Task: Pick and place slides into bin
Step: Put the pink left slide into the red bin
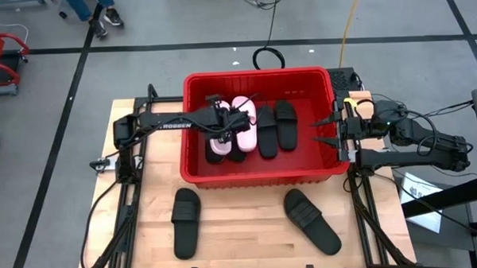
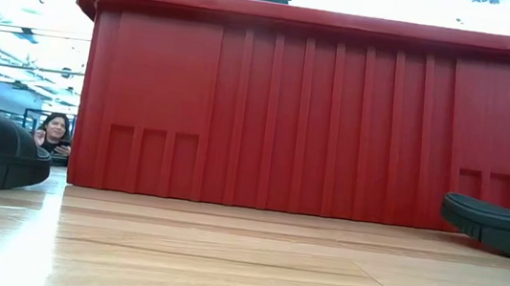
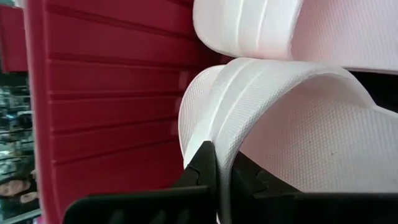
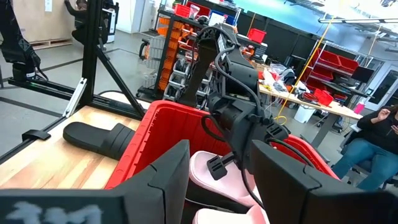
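Note:
My left gripper is ready to release the pink slide, because the pink slide's sole (image 1: 218,148) is inside the bin's ribbed side next to the other one.
The red bin (image 1: 260,175) stands mid-table, its near wall (image 2: 315,121) filling the low view. Inside lie two light pink slides (image 1: 244,118) (image 1: 218,148) and four black slides (image 1: 268,133) (image 1: 286,124), two of them under the pink ones. My left gripper (image 1: 225,125) reaches into the bin from the left and is shut on a pink slide (image 3: 298,137); the other pink slide (image 3: 261,25) lies beside it. Two black slides (image 1: 186,222) (image 1: 311,220) lie on the table in front of the bin. My right gripper (image 1: 324,132) waits open at the bin's right rim. My left gripper pinches the broad strap of the pink slide at its edge (image 3: 222,163), one finger (image 3: 202,169) on the strap's outer face and the other (image 3: 252,182) under the strap. It slants down from the table's left. Whether the slide rests on the bin's floor cannot be told.
In the right wrist view my open right gripper (image 4: 217,186) looks across the bin at the left arm (image 4: 239,118). A person (image 2: 54,135) sits beyond the table's far left and another (image 4: 373,137) at the room's side. Bare wood lies between the two black slides.

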`<state>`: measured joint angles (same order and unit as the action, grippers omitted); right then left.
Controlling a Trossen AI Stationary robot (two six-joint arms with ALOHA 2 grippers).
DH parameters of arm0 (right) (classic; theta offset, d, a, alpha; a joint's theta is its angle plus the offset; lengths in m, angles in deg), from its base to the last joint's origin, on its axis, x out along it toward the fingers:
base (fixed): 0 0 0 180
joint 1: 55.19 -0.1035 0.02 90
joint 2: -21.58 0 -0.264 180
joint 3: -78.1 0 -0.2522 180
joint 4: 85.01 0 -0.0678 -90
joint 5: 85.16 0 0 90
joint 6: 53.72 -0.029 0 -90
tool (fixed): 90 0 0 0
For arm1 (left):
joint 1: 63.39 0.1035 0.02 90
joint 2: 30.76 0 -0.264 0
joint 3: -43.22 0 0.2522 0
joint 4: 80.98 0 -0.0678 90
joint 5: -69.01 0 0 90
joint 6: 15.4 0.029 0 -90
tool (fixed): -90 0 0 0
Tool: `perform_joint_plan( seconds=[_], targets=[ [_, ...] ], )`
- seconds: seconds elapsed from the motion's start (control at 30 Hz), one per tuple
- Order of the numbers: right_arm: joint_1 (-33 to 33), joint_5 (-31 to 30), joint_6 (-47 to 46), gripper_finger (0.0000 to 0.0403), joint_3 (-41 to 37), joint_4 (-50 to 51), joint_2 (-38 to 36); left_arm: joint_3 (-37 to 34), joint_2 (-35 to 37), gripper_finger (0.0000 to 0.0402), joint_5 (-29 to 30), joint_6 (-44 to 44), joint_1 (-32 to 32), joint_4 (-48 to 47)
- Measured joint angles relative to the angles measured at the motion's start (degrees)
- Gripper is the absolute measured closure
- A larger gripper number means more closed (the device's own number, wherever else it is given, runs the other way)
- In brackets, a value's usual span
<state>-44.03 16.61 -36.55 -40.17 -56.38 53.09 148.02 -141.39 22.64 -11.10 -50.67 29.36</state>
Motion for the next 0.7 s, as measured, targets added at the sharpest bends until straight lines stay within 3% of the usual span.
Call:
perform_joint_plan(
  seconds=[0.23,0.7],
  targets=[
    [0.0,0.0,0.02,0.0243,0.0,0.0,0.0,0.0,0.0,0.0381,-1.83,1.89,0.35,-0.04],
    [0.0,0.0,0.02,0.0243,0.0,-0.02,0.0,0.0,0.0,0.0291,-3.99,1.83,0.32,0.07]
  ],
)
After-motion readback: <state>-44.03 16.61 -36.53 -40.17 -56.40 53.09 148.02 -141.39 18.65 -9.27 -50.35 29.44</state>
